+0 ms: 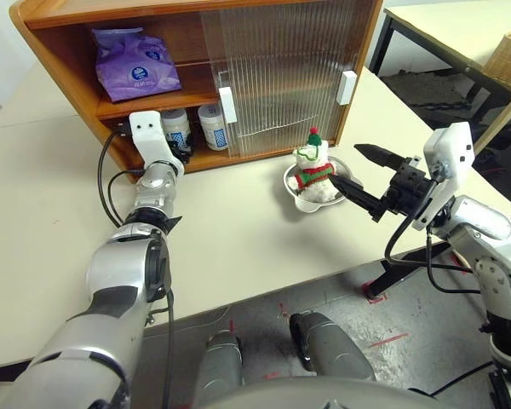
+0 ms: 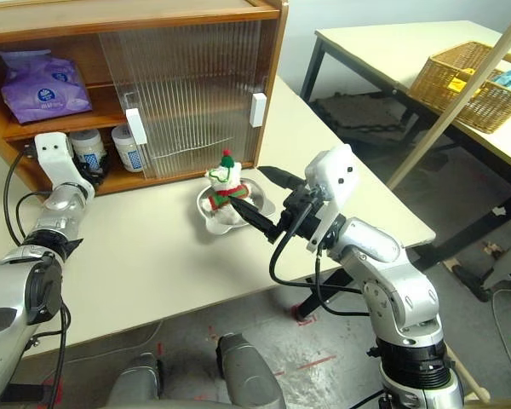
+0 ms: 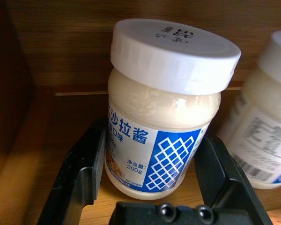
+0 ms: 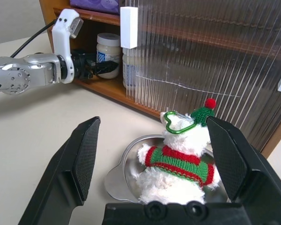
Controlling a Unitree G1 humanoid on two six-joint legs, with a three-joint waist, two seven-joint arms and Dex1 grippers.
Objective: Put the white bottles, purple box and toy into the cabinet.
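My left gripper is ready to release the white bottle, as the bottle's base rests on the lower shelf in the left wrist view, so the bottle would stand.
Inside the cabinet (image 1: 61, 66), on the lower shelf, my left gripper (image 3: 150, 136) is shut on a white bottle (image 3: 164, 108), one finger on each side of its label. The second white bottle (image 1: 213, 125) stands right beside it, half behind the sliding door (image 1: 281, 77). On the shelf above lies the purple pack (image 1: 134, 64). The toy (image 1: 313, 170) sits in a steel bowl (image 1: 300, 201) on the table in front of the door. My right gripper (image 1: 347, 166) hangs open just right of the toy, pointing at it without touching.
The cabinet's left half is open, and the ribbed doors with white handles (image 1: 226, 104) cover the right half. A second table carrying a wicker basket (image 2: 468, 81) stands at the far right, with a slanted wooden pole (image 2: 447, 115) in front. The table edge runs in front of the bowl.
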